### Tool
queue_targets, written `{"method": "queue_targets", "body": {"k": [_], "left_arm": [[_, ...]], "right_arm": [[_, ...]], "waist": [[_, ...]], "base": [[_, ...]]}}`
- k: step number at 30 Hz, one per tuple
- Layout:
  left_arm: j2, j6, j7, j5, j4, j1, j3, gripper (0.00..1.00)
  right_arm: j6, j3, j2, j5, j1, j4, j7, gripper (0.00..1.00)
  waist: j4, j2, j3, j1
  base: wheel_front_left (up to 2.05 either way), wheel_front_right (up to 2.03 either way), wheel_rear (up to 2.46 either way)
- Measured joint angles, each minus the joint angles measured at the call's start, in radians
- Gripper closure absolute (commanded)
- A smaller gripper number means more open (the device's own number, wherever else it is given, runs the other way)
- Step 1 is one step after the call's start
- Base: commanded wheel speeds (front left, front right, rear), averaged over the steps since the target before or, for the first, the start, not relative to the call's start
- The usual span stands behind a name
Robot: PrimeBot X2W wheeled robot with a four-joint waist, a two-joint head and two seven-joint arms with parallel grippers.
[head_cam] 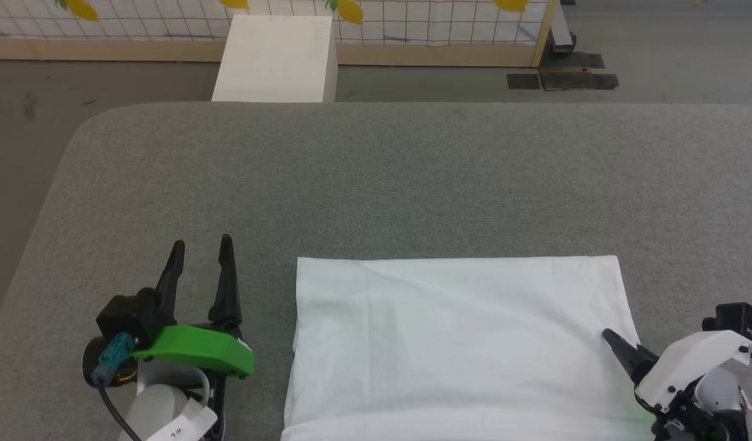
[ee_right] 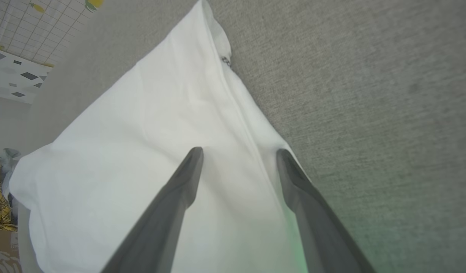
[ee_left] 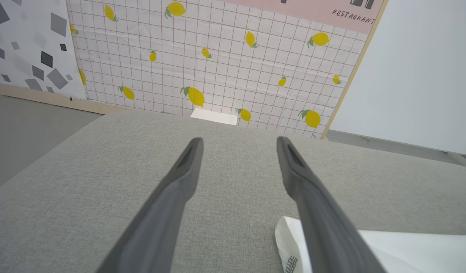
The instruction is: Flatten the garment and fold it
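Observation:
I should next take hold of the shirt by its layered side edge [head_cam: 627,316] with my right gripper, to fold that side over to the left across the rest of the shirt [head_cam: 454,338].
The garment [head_cam: 458,343] is a white shirt folded into a neat rectangle on the grey table [head_cam: 376,184], near the front edge, right of centre. My left gripper [head_cam: 201,245] hovers open just left of it, fingers pointing away, nothing between them. In the left wrist view that gripper [ee_left: 238,142] looks over bare table, with a corner of the garment [ee_left: 407,250] at the lower right. My right gripper [head_cam: 607,335] sits at the garment's right edge. In the right wrist view its fingers [ee_right: 238,151] stand open over the white garment [ee_right: 142,151], holding nothing.
A white box [head_cam: 278,58] stands on the floor beyond the table's far edge. Behind it runs a lemon-patterned gridded wall panel [ee_left: 218,57] with a wooden base. The table's left corner is rounded, with grey floor [head_cam: 21,122] beyond.

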Motion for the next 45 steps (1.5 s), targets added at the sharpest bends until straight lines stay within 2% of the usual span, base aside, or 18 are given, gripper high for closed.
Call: {"method": "queue_targets", "body": {"k": [12,17,26,27,28,29,30,31,39,45], "left_arm": [[-0.025,-0.025,0.0,0.034,0.003,0.004,0.054,0.0],[-0.029,-0.03,0.0,0.036,0.004,0.004,0.07,0.0],[-0.035,-0.035,0.0,0.059,0.009,0.004,0.08,0.0],[-0.035,-0.035,0.0,0.061,0.01,0.004,0.08,0.0],[-0.036,-0.037,0.0,0.061,0.012,0.004,0.08,0.0],[-0.036,-0.038,0.0,0.061,0.013,0.004,0.081,0.0],[-0.037,-0.038,0.0,0.061,0.014,0.004,0.081,0.0],[-0.037,-0.038,0.0,0.061,0.014,0.004,0.081,0.0],[-0.039,-0.04,0.0,0.061,0.019,0.004,0.082,0.0],[-0.04,-0.044,0.0,0.061,0.021,0.004,0.083,0.0]], "right_arm": [[0.0,-0.109,0.001,-0.065,0.034,-0.086,0.094,0.0],[0.0,-0.082,-0.006,-0.015,0.025,-0.059,0.115,0.0],[0.0,0.01,-0.024,0.154,0.006,0.004,0.175,0.0],[0.0,0.021,-0.026,0.166,0.005,0.006,0.186,0.25],[0.0,0.032,-0.027,0.174,0.005,0.005,0.196,0.55],[0.0,0.041,-0.026,0.18,0.005,0.003,0.205,0.7],[0.0,0.051,-0.026,0.181,0.005,0.0,0.214,0.91],[0.0,0.057,-0.023,0.181,0.005,-0.005,0.218,1.0],[0.0,0.044,-0.001,0.073,0.009,-0.061,0.225,1.0],[0.0,-0.048,0.008,-0.048,0.015,-0.13,0.206,1.0]], "waist": [[0.006,0.0,0.003,0.0],[0.005,0.0,0.015,0.0],[0.011,0.0,0.015,0.0],[0.012,0.0,0.015,0.0],[0.011,0.0,0.015,0.0],[0.011,0.0,0.015,0.0],[0.011,0.0,0.015,0.0],[0.01,0.0,0.016,0.0],[0.005,0.0,0.019,0.0],[0.004,-0.0001,0.015,0.0]], "base": [[0.0,0.0,0.0],[0.0,0.0,0.0],[0.0,0.0,0.0],[0.0,0.0,0.0],[0.0,0.0,0.0],[0.0,0.0,0.0],[0.0,0.0,0.0],[0.0,0.0,0.0],[0.0,0.0,0.0],[0.0,0.0,0.0]]}}
